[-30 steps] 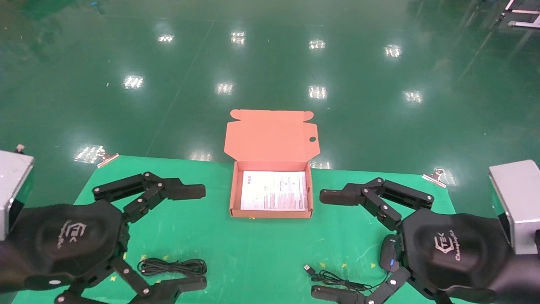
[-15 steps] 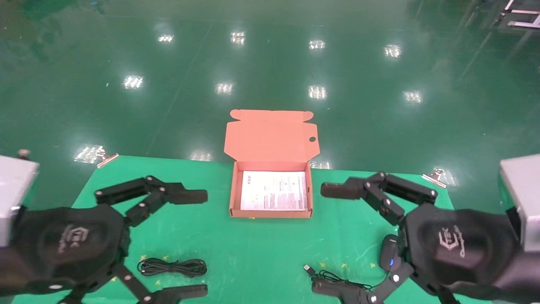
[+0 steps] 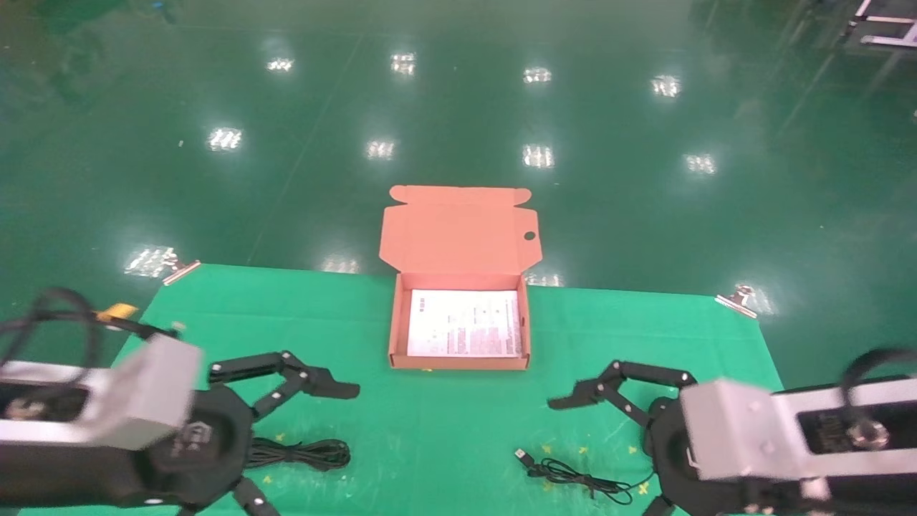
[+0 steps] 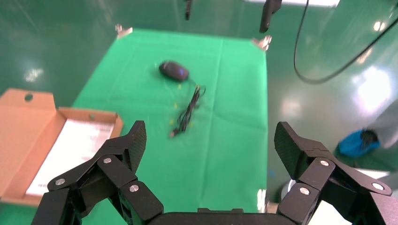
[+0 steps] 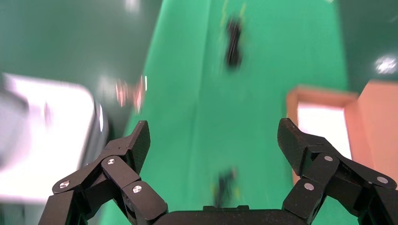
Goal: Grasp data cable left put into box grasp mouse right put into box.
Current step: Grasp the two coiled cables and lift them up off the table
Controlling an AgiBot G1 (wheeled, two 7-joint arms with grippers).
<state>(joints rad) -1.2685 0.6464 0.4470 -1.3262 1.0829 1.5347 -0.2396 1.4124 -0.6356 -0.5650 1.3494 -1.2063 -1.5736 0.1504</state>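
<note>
My right gripper grabs the mouse's cord by its tied middle [image 3: 588,480] next, where the cord is gathered while a lone piece of the cord [image 3: 642,482] trails slack.
The open orange-brown box [image 3: 398,322] sits at the table's far middle, with a white sheet on its bottom. The data cable [image 3: 315,454] lies coiled at the front left. My left gripper [image 3: 304,450] is open, high over it. The mouse [image 4: 174,71] shows only in the left wrist view; in the head view my right arm hides it. Its cord with the USB plug [image 3: 566,474] lies at the front right. My right gripper [image 3: 584,459] is open high over that cord. The right wrist view shows the cord [image 5: 225,185] blurred between the open fingers.
Green cloth [image 3: 458,416] covers the table, held by metal clips at the far corners [image 3: 180,271] [image 3: 738,299]. Glossy green floor lies beyond the far edge. The box also shows in the left wrist view [image 4: 14,140] and the right wrist view [image 5: 324,93].
Both arms have turned over and come down, but are still high over the table. The left gripper now hangs over the data cable. The right arm now hides the mouse.
</note>
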